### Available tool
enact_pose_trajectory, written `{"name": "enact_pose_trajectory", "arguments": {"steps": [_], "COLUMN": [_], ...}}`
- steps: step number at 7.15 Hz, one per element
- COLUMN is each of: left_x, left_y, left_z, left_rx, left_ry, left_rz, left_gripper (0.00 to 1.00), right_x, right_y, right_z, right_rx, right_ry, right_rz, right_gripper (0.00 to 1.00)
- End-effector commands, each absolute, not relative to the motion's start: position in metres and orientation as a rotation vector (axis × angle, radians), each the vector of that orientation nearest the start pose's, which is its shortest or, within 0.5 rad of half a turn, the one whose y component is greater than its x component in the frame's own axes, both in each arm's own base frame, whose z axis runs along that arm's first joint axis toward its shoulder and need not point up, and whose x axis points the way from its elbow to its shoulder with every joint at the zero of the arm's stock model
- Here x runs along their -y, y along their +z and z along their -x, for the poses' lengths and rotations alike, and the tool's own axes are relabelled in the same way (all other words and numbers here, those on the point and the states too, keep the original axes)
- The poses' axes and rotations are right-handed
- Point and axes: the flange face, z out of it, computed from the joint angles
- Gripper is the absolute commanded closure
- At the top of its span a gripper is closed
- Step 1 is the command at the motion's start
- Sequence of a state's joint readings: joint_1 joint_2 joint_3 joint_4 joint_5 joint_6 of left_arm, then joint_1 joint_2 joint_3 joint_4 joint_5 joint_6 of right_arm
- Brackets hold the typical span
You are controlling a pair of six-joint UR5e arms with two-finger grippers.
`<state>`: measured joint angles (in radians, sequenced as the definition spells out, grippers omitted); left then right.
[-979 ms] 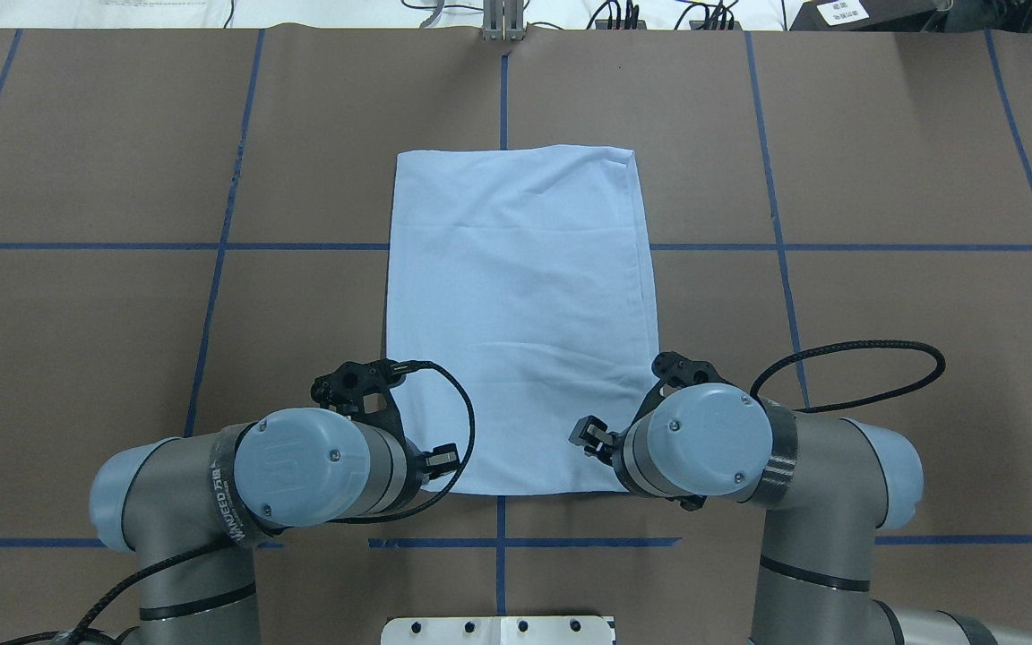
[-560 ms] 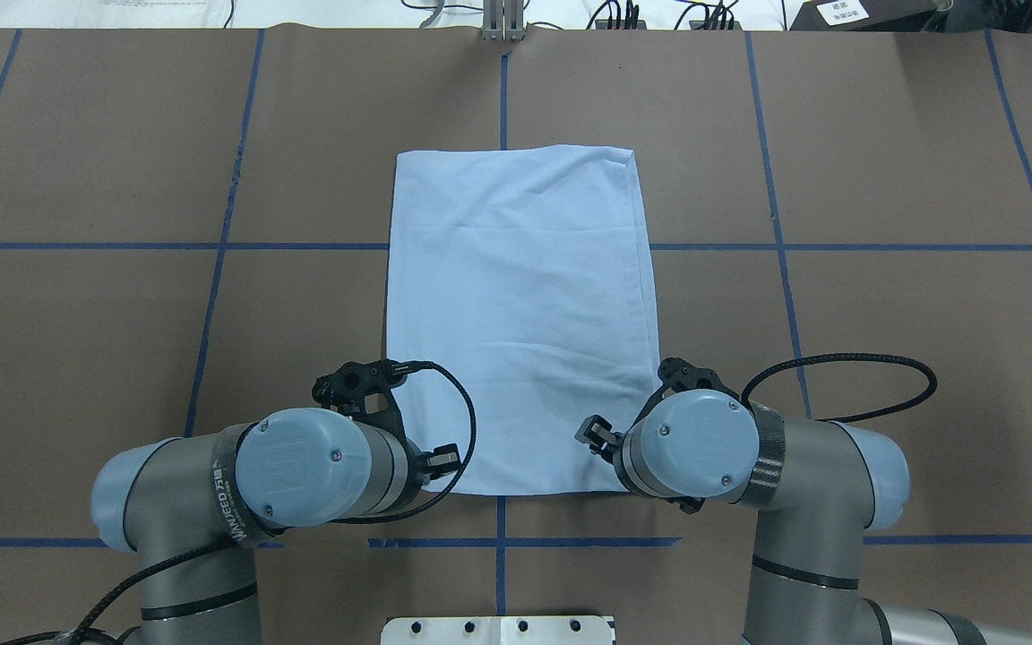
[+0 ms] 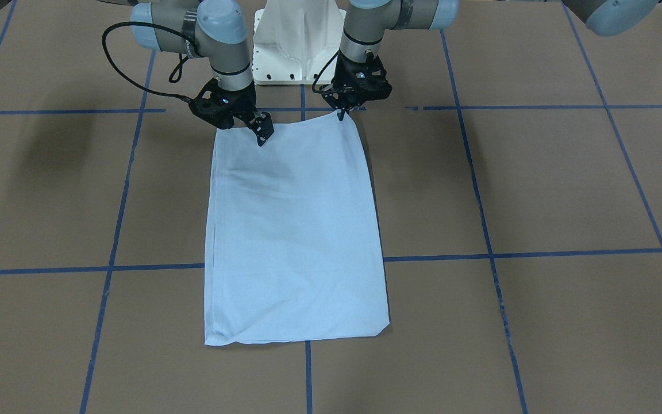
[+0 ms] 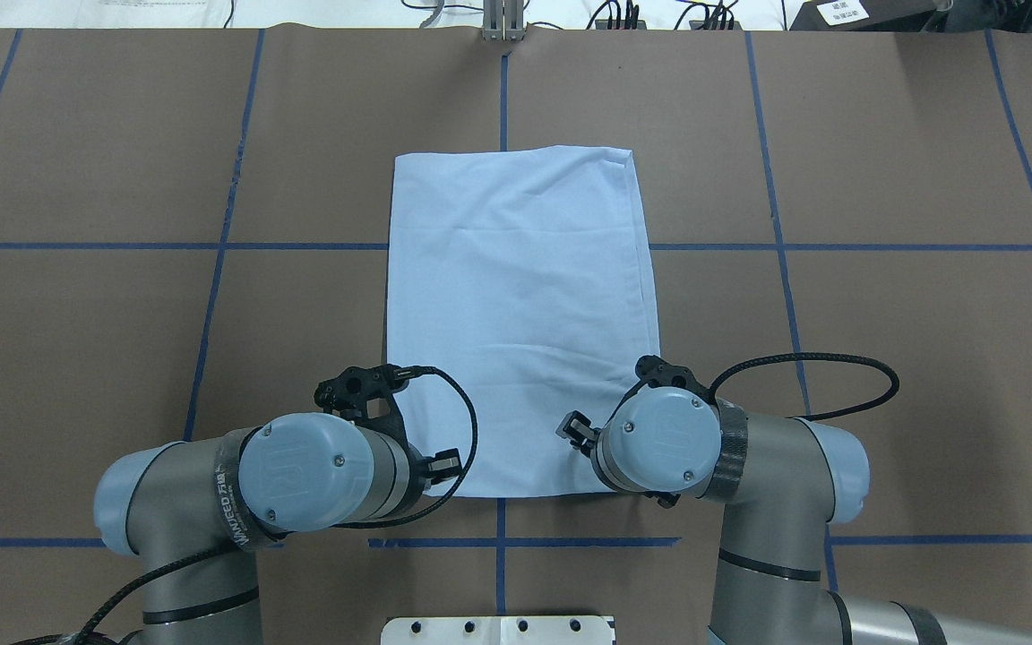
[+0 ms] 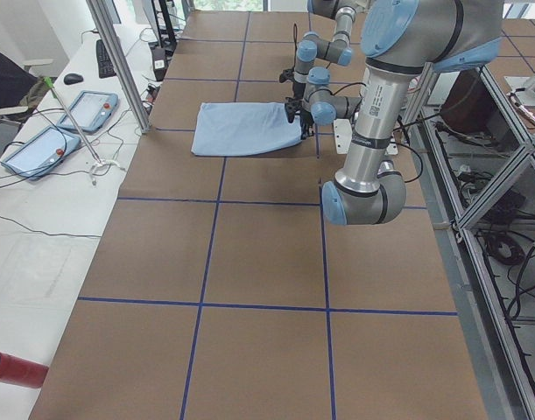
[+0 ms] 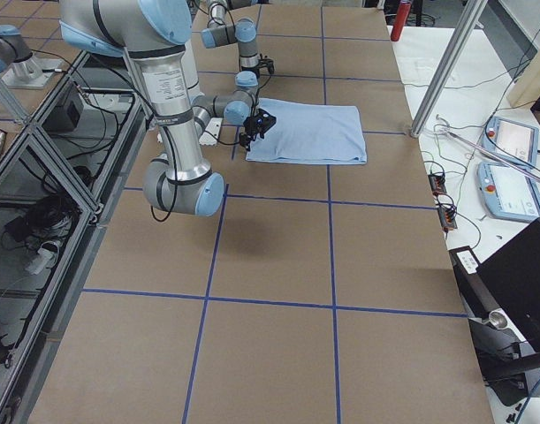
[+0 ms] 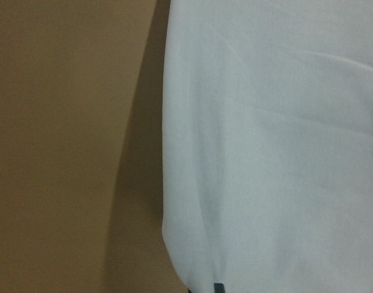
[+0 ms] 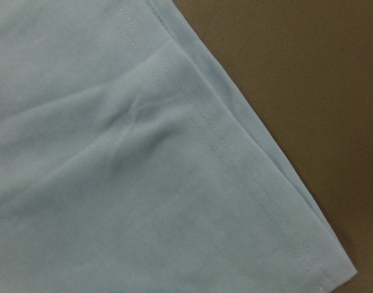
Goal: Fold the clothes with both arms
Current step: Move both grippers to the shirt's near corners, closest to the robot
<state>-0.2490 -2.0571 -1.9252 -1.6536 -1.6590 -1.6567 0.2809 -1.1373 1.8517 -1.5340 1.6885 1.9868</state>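
The parted fingers of my right gripper touch down around a cloth patch just inside the T-shirt's near edge, so I should close them on the T-shirt.
The light blue T-shirt (image 3: pixel 296 230) lies folded into a flat rectangle on the brown table, print and neck label hidden; it also shows in the overhead view (image 4: pixel 520 296). My left gripper (image 3: pixel 341 115) is at the shirt's corner nearest the robot, its fingers together on the cloth, which peaks slightly there. In the overhead view it (image 4: pixel 444 464) is mostly hidden under the wrist. My right gripper (image 3: pixel 263 133) stands on the shirt a little inside the other near corner, jaws fully open, and shows in the overhead view (image 4: pixel 572 430). The right wrist view shows that hemmed corner (image 8: pixel 308 256) with no fingers.
The table (image 4: pixel 838 179) is brown paper with blue tape lines. The white pedestal base (image 3: pixel 296 52) stands just behind the shirt's near edge. A black cable loop (image 4: pixel 838 385) hangs off the right wrist. Tablets and cables lie on a side bench (image 5: pixel 66 122).
The right arm has swung inward and a little forward over the shirt's near corner, its cable loop following. The left arm and the shirt have barely moved.
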Motion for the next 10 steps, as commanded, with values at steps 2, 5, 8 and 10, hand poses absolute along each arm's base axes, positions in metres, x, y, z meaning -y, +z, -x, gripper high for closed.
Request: {"name": "enact_pose_trajectory", "arguments": {"steps": [2,5,8,10], "left_x": [0.2673,0.2672,0.2616,0.2616], "left_y": [0.2252,0.2259,0.2227,0.2227], "left_z": [-0.5509,-0.5508,-0.5551,-0.5551], "left_rx": [-0.932,-0.932,-0.935,-0.935], "left_ry": [-0.267,-0.267,-0.257,-0.257], "left_rz": [0.008,0.008,0.013,0.013], "left_gripper": [1.0,1.0,1.0,1.0], "right_x": [0.2845,0.2837,0.2829,0.2839], "right_y": [0.3015,0.3022,0.3015,0.2964], "right_z": [0.558,0.5588,0.5595,0.5591], "right_rx": [0.742,0.74,0.741,0.75], "right_ry": [0.622,0.625,0.611,0.623], "right_rz": [0.17,0.172,0.167,0.17], "right_gripper": [0.0,0.38,1.0,1.0]}}
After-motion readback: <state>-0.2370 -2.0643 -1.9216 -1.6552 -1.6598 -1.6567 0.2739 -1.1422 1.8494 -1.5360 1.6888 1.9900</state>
